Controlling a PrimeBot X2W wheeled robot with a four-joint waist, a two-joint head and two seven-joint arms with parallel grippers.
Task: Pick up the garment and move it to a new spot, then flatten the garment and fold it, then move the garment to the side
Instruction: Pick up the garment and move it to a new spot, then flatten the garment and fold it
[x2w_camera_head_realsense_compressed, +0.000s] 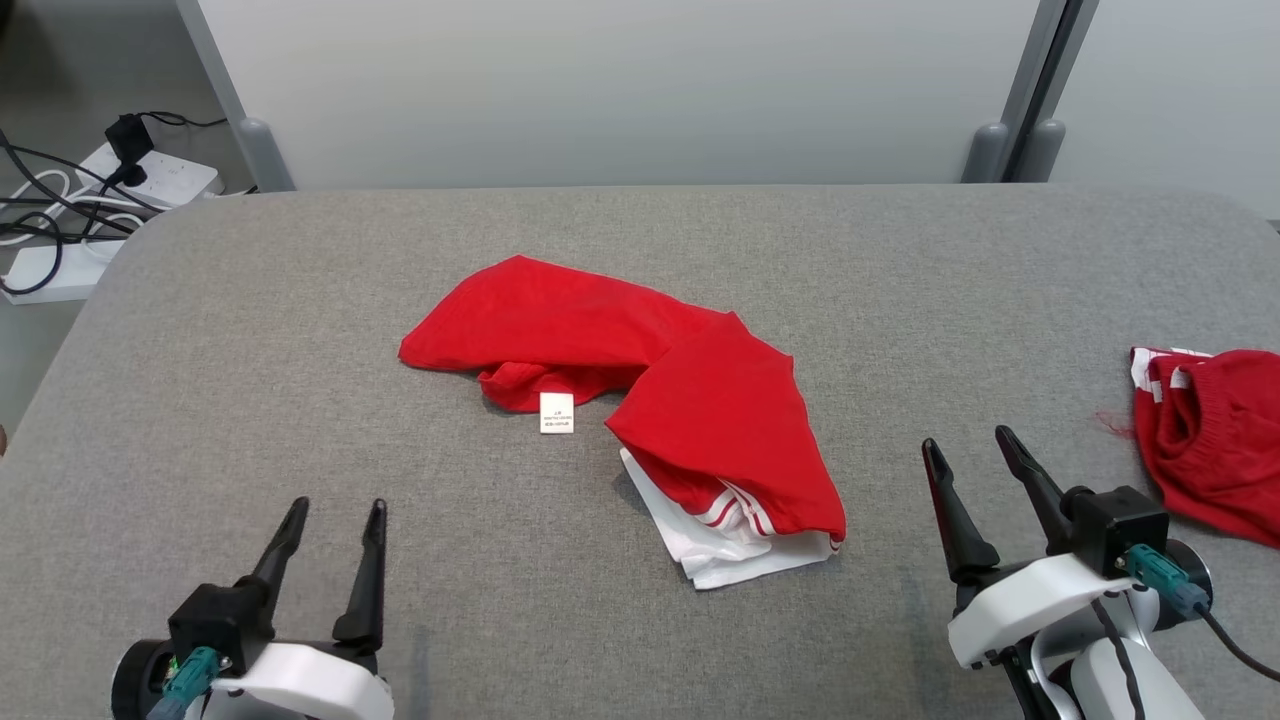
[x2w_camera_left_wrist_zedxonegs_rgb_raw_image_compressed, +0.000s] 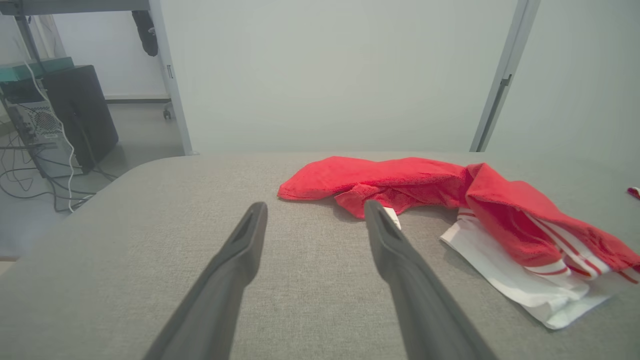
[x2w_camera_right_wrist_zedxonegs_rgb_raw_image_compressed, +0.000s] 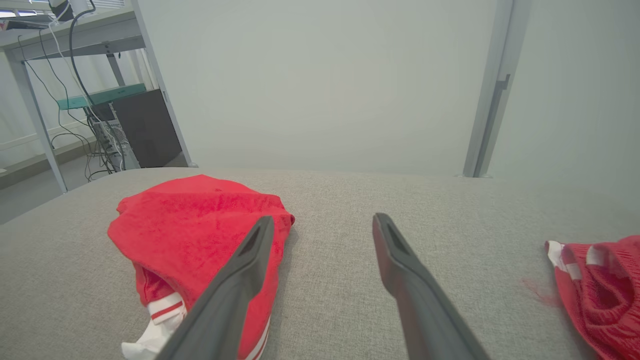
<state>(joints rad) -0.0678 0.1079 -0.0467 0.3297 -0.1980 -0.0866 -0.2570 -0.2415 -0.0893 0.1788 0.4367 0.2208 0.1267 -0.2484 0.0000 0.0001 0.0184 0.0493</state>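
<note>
The white sleeve edge is loose and sticks out from under the crumpled red body (x2w_camera_head_realsense_compressed: 726, 420). My right gripper should grab the garment by that white sleeve edge (x2w_camera_head_realsense_compressed: 758, 569) next.
A crumpled red garment (x2w_camera_head_realsense_compressed: 640, 385) with white striped trim and a white label lies in the middle of the grey table (x2w_camera_head_realsense_compressed: 250, 350). The same garment (x2w_camera_left_wrist_zedxonegs_rgb_raw_image_compressed: 450, 195) lies ahead and to the right in the left wrist view, and the garment (x2w_camera_right_wrist_zedxonegs_rgb_raw_image_compressed: 200, 230) sits left of the fingers in the right wrist view. My left gripper (x2w_camera_head_realsense_compressed: 338, 512) stands open near the front left edge, well short of the cloth. Over at the front right, my right gripper (x2w_camera_head_realsense_compressed: 968, 440) is open too, a little right of the garment's striped end. Both hold nothing.
A second red and white knitted cloth (x2w_camera_head_realsense_compressed: 1215, 435) lies at the table's right edge, seen also as the cloth (x2w_camera_right_wrist_zedxonegs_rgb_raw_image_compressed: 600, 285) in the right wrist view. A power strip with cables (x2w_camera_head_realsense_compressed: 110, 190) sits on the floor beyond the back left corner. A pale wall stands behind.
</note>
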